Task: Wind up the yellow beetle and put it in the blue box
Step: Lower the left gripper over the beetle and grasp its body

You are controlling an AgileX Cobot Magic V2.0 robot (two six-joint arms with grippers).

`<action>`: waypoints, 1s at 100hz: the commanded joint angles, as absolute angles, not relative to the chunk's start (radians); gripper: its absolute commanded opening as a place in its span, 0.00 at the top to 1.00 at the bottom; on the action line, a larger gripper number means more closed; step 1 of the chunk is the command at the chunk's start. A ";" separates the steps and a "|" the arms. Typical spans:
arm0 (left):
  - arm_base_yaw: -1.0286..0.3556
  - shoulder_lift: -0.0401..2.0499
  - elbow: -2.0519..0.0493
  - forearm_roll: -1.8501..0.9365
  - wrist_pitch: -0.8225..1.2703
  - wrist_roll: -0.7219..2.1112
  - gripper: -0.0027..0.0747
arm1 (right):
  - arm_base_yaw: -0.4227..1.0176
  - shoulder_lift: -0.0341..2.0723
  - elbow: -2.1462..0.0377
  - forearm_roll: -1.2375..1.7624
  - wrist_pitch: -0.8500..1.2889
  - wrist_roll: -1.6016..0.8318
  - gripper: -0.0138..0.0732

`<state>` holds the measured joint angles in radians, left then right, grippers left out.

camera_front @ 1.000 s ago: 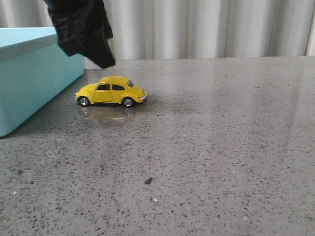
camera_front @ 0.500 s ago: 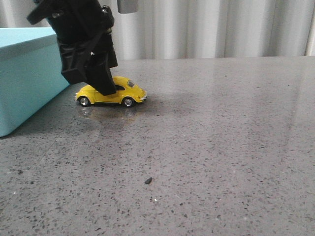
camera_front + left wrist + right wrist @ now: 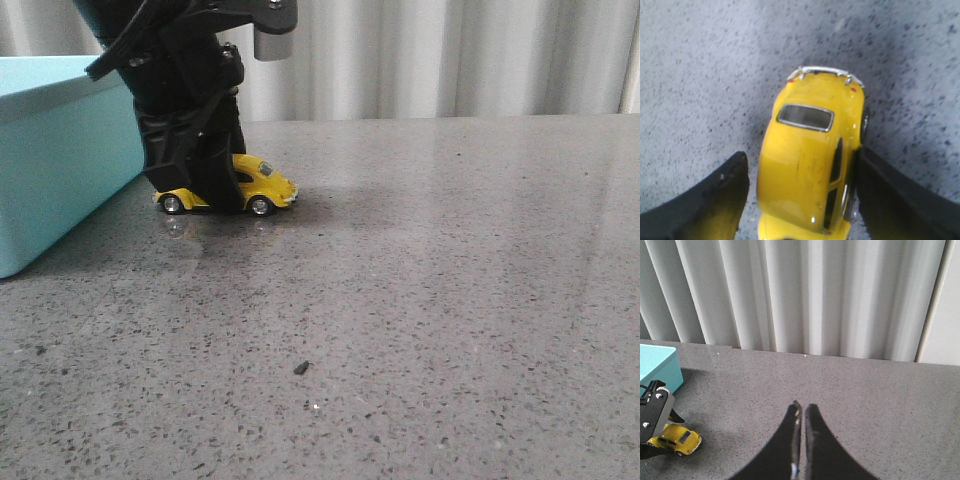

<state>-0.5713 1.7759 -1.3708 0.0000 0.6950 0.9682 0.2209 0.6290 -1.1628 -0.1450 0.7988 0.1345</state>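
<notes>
The fingers of my left gripper reach down beside the yellow beetle's body [image 3: 262, 185]. My left gripper should close on the beetle.
The yellow beetle [image 3: 264, 186] stands on its wheels on the grey table, just right of the blue box [image 3: 55, 160]. My left gripper [image 3: 196, 192] is down over the car and hides much of its front half in the front view. In the left wrist view the beetle [image 3: 805, 165] lies between the open jaws of the left gripper [image 3: 801, 156]: one finger [image 3: 890, 195] touches its side, the other finger [image 3: 715, 200] stands a small gap away. My right gripper [image 3: 801, 409] is shut and empty, well off to the right of the beetle [image 3: 676, 440].
The speckled grey table [image 3: 450, 280] stretches right and forward of the car. A small dark speck [image 3: 300, 368] lies near the front. A pale pleated curtain [image 3: 450, 55] closes the back. The box corner [image 3: 657, 365] shows in the right wrist view.
My left gripper has come down from above the box's edge and now straddles the beetle. The beetle has not moved.
</notes>
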 commanded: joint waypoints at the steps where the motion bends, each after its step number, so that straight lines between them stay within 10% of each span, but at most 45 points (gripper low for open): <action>1: -0.561 1.735 -1.401 -0.017 0.658 0.965 0.41 | 0.220 0.632 -1.181 -0.167 0.724 0.135 0.91; 100: -0.559 1.779 -1.404 -0.058 0.687 0.987 0.43 | 0.220 0.632 -1.181 -0.175 0.724 0.135 0.91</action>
